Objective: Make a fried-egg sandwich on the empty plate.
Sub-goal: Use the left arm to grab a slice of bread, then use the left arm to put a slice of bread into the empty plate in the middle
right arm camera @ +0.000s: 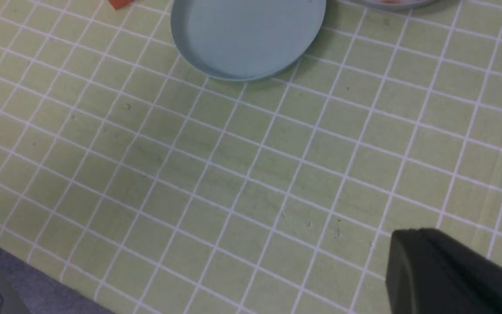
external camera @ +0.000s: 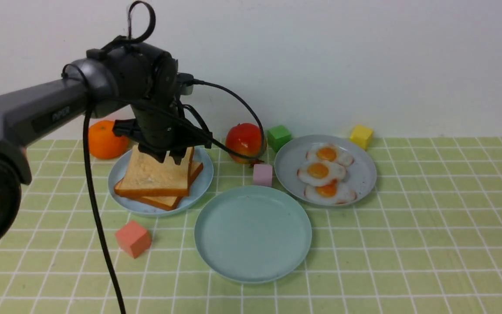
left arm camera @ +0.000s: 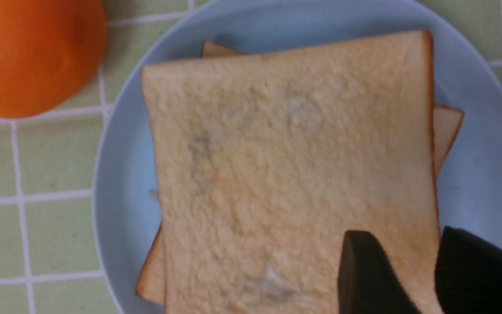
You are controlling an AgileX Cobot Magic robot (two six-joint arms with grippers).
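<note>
I will next pick up the top slice with my left gripper by its thin crust edge (external camera: 190, 170). The slice's toasted side is wider than my open fingers.
Toast slices lie stacked on a sky-blue plate (external camera: 146, 210) at the back left; the top slice (external camera: 155, 174) (left arm camera: 286, 165) covers most of a lower slice (external camera: 164, 201) (left arm camera: 447, 126). My left gripper (external camera: 170, 160) (left arm camera: 401, 235) points down at the top slice's right edge. It is open, one finger over the bread and one past its crust. Three fried eggs (external camera: 318, 171) sit on a bluish-grey plate (external camera: 364, 174) at the back right. The empty plate (external camera: 253, 233) (right arm camera: 246, 35) lies at the front centre. My right gripper (right arm camera: 410, 235) is shut over bare cloth.
An orange (external camera: 105, 139) (left arm camera: 28, 52) sits behind the toast plate and a red fruit (external camera: 244, 141) beside it. Green (external camera: 279, 137), yellow (external camera: 361, 136), pink (external camera: 262, 174) and salmon (external camera: 133, 238) cubes lie around the plates. A black cable (external camera: 98, 218) hangs from the left arm.
</note>
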